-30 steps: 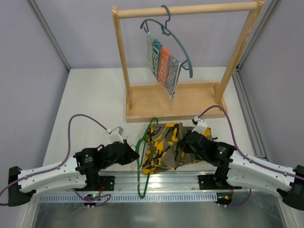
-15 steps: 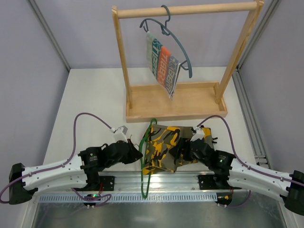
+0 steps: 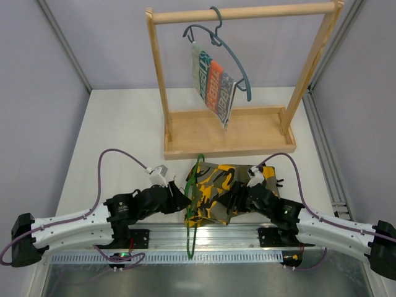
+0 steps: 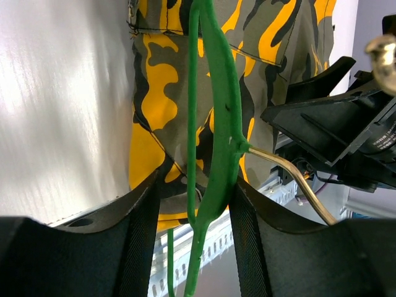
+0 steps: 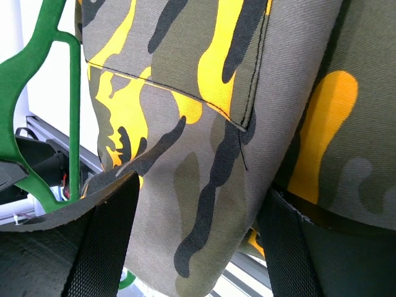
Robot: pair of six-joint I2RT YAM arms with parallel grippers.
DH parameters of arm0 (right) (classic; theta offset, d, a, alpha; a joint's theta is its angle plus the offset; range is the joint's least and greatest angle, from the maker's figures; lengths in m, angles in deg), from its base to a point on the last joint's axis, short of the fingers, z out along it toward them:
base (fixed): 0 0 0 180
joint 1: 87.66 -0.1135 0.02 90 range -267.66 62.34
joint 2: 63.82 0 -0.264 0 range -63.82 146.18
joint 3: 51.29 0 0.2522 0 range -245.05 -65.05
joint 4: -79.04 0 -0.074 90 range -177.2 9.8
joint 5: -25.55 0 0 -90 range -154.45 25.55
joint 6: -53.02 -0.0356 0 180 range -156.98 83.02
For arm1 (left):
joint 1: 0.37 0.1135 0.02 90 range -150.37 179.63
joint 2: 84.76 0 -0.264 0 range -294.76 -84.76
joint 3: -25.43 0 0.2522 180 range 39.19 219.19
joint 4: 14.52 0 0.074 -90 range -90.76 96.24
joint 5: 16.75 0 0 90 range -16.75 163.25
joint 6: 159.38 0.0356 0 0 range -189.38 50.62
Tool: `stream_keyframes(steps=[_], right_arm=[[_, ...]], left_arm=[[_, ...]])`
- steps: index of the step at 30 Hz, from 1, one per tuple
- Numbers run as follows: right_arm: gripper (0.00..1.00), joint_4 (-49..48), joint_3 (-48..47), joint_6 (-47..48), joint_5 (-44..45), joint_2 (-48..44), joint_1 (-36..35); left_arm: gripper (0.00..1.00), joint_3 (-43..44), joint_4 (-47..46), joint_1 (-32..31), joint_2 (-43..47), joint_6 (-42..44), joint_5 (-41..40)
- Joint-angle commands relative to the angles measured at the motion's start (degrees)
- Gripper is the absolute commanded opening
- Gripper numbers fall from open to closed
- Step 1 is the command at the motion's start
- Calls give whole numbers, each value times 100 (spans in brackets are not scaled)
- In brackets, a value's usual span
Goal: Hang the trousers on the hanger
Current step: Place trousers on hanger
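Note:
My right gripper should grab the trousers by the loose fold next. Then the trousers' edge beside the green hanger stays free to go on the hanger.
The camouflage trousers lie folded on the table in front of the wooden rack, and they fill the right wrist view. The green hanger lies along their left edge, with its metal hook pointing towards the left arm. My left gripper is open around the hanger's thick green bar. The bar rests against one finger and stands clear of the other. My right gripper is open wide, and a loose fold of the trousers hangs between its fingers.
The wooden rack stands behind the trousers. A blue-grey hanger with a striped cloth hangs from its top bar. A metal rail runs along the near edge of the table. The two arms nearly meet over the trousers.
My left gripper has opened off the hanger. My right gripper opened half a second earlier and has moved left over the trousers. Both arms have closed in, and the cloth is about as wide as before.

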Motion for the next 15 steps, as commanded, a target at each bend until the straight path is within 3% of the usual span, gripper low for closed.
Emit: stream_keyframes(steps=[1, 4, 9, 15], right_arm=[[75, -320, -15, -143, 27, 45, -56], [71, -285, -6, -239, 80, 10, -65], [56, -320, -15, -485, 177, -42, -73], [55, -487, -6, -714, 335, -183, -65]], left_arm=[[47, -53, -505, 5, -14, 121, -153], [48, -36, -708, -127, -85, 218, -267], [46, 69, -822, -241, -76, 332, -732], [46, 140, -813, -241, -102, 332, -882]])
